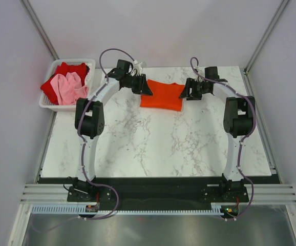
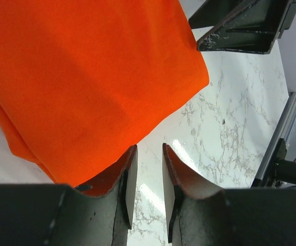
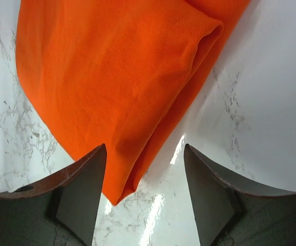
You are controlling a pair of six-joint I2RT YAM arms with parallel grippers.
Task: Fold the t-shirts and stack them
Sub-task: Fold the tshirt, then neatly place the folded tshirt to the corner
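The right gripper pinches the folded orange-red t-shirt's near side edge (image 1: 181, 107) (image 3: 126, 179) next, layers together, and drags the shirt aside still folded for stacking.
The bright orange-red t-shirt (image 1: 161, 96) lies folded on the marble table at the back middle. My left gripper (image 1: 147, 88) is at its left edge. In the left wrist view the gripper (image 2: 148, 148) has its jaws a narrow gap apart with only bare marble between them, and the shirt (image 2: 86, 77) lies just beside the left finger. My right gripper (image 1: 185, 92) is at the shirt's right edge. In the right wrist view the gripper (image 3: 144, 148) is wide open, with a folded corner of the shirt (image 3: 117, 87) lying between the jaws, not gripped. The deeper red shirt (image 1: 71, 69) and the pale pink shirt (image 1: 68, 87) lie crumpled in the basket.
A white slatted basket (image 1: 49, 105) stands on the table's back left corner. The marble table (image 1: 153, 148) stretches forward from the shirt to the arm bases. Grey walls close in both sides. The right gripper's body shows in the left wrist view (image 2: 240, 25).
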